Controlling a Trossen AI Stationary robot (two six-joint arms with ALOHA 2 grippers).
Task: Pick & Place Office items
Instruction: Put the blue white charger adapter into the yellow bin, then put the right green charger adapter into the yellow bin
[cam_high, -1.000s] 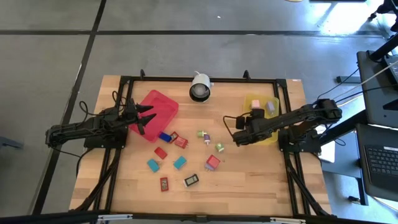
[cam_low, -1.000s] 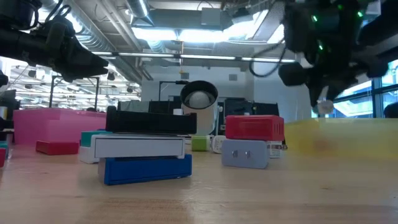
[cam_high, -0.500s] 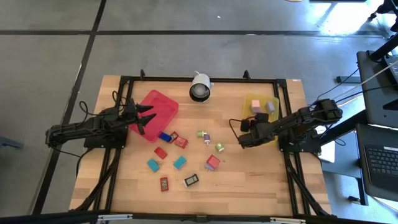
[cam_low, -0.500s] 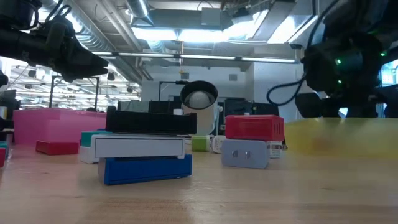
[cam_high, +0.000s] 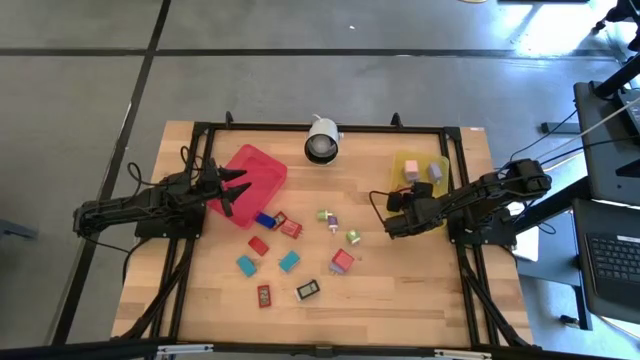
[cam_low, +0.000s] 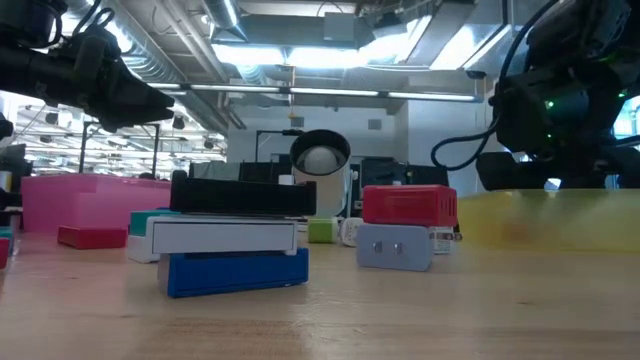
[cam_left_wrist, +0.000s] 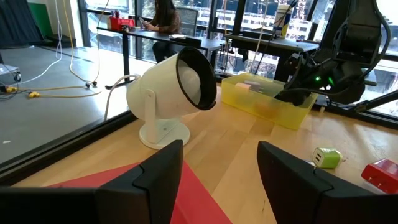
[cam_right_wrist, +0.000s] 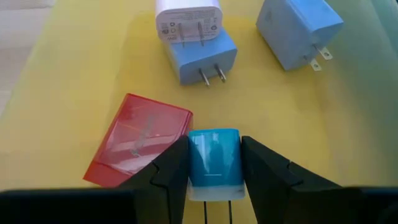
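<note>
The teal-blue charger block (cam_right_wrist: 213, 158) is low over the yellow tray's bottom beside the red box (cam_right_wrist: 140, 146), so it is now time for my right gripper to release it.
My right gripper (cam_high: 394, 221) stands over the near left part of the yellow tray (cam_high: 402, 158), shut on a teal-blue charger block (cam_right_wrist: 213, 158). On the tray floor lie a red box (cam_right_wrist: 140, 146), two lilac-blue plugs (cam_right_wrist: 200, 57) and a white one (cam_right_wrist: 186, 20). My left gripper (cam_high: 237, 190) waits open above the red tray (cam_high: 256, 168), touching nothing. Several small pieces lie flat on the table between the trays: blue (cam_high: 265, 220), red (cam_high: 290, 228), teal (cam_high: 289, 261), green (cam_high: 354, 237), and a black, white-labelled one (cam_high: 308, 291). My right gripper pinches the teal-blue charger block between its two fingers (cam_right_wrist: 168, 169), one on each of its opposite sides (cam_right_wrist: 194, 155). The fingers point down into the yellow tray. The block's white end with the prongs faces back toward the wrist. Whether it touches the tray floor cannot be told.
A white lamp-like camera (cam_high: 322, 141) stands at the table's far edge between the trays. A black frame (cam_high: 200, 250) runs round the tabletop. Bare wood (cam_high: 400, 300) lies near the front right. In the low view a red block sits on a lilac plug (cam_low: 405, 225).
My right gripper has moved a little toward the table's near right and gone down over the yellow tray, uncovering the pieces at the tray's far end; in the last half second it has kept almost still. The pieces on the table have stayed put.
</note>
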